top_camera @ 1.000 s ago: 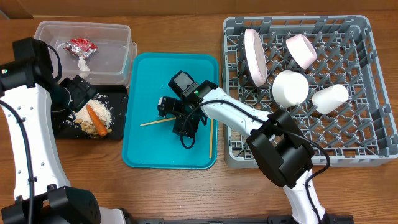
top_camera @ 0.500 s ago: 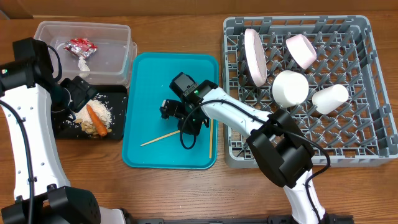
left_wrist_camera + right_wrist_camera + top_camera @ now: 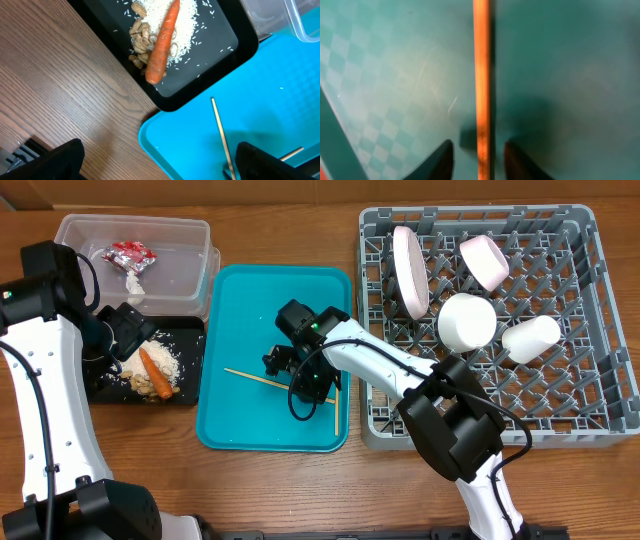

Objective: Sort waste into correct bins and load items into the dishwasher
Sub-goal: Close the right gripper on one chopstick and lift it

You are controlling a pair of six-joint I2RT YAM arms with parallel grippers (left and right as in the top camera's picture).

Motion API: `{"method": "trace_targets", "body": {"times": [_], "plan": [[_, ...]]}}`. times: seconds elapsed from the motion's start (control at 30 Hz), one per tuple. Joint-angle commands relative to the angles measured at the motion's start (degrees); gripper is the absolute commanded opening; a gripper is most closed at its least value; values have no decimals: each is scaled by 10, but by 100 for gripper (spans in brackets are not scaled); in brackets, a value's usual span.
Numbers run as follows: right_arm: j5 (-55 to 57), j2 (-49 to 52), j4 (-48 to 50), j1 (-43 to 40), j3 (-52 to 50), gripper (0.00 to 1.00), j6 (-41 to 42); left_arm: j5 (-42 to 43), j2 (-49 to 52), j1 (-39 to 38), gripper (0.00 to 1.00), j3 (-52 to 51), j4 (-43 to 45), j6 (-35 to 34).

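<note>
My right gripper grabs the slanted wooden chopstick across its thin body (image 3: pixel 284 386) (image 3: pixel 483 149) next, away from the chopstick's tips, to lay it lengthwise in the grey dish rack.
My right gripper (image 3: pixel 308 377) is low over the teal tray (image 3: pixel 240 300). Its fingertips (image 3: pixel 480 161) sit on either side of a wooden chopstick (image 3: pixel 481 60) with small gaps, so it is open. That chopstick (image 3: pixel 262 378) lies slanted on the tray; the second one (image 3: pixel 338 413) lies by the tray's right rim. My left gripper (image 3: pixel 160 162) is wide open and empty, over the black tray's (image 3: pixel 190 395) left side. That tray holds the carrot (image 3: pixel 153 368), rice crumbs (image 3: pixel 175 352) and peanut shells (image 3: pixel 140 383). The clear tub (image 3: pixel 195 270) holds the wrapper (image 3: pixel 128 252) and tissue (image 3: pixel 133 282).
The grey dish rack (image 3: pixel 600 420) at the right holds the plate (image 3: pixel 408 272) on edge, two bowls (image 3: pixel 484 258) (image 3: pixel 466 322) and the cup (image 3: pixel 530 338). The left wrist view shows the carrot (image 3: pixel 161 45), the black tray (image 3: pixel 220 55) and the teal tray's corner (image 3: pixel 190 145).
The chopstick under my right gripper has swung round on the teal tray and now points up-left. My right gripper shifted slightly down and right. The left arm has not moved.
</note>
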Motion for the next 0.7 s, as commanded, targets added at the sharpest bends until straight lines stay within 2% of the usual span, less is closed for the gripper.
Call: {"method": "trace_targets", "body": {"times": [0.0,0.23,0.27,0.3,0.4,0.67], "plan": [[-7,0,5,3,3,40,1,-9,3,6,98,0,-2,13],[-9,5,43,3,-23,39,1,-9,3,6,98,0,-2,13],[-8,5,45,3,-26,38,1,-9,3,6,98,0,-2,13],[-6,5,44,3,-27,29,1,-9,3,6,98,0,-2,13],[-4,5,43,3,-27,23,1,-9,3,6,98,0,-2,13],[33,5,29,3,-27,14,2,-9,3,6,99,0,-2,13]]}}
